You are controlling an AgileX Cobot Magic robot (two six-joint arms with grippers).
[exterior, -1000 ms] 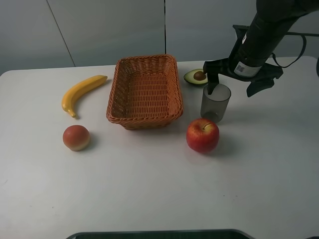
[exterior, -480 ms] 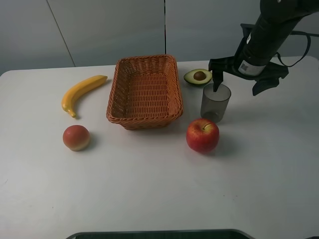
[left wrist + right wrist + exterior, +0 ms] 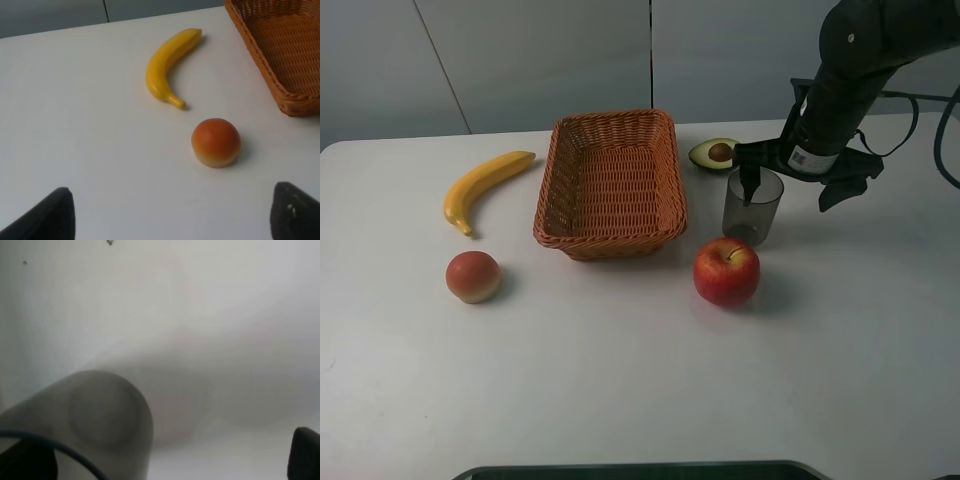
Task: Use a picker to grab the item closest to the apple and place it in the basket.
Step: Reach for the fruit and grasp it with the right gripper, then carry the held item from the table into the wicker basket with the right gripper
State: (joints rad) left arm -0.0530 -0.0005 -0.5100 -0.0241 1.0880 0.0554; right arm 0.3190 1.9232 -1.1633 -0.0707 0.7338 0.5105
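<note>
The cup will be grabbed next by its rim with my right gripper, to place the item closest to the apple in the basket.
A red apple lies right of the woven basket. Just behind the apple stands a grey translucent cup, upright on the table. My right gripper is open over the cup. One of its fingers dips inside the rim while the other hangs outside, to the cup's right. The right wrist view shows the cup close up, at lower left, around the left fingertip. My left gripper is open above the table near a peach; it is out of the exterior view.
Behind the cup lies a halved avocado. Left of the basket lie a banana and the peach. The left wrist view takes in the banana and a basket corner.
My right gripper rose slightly, then came down and a little left, its left finger now lower inside the cup. The cup and the fruit have not moved.
</note>
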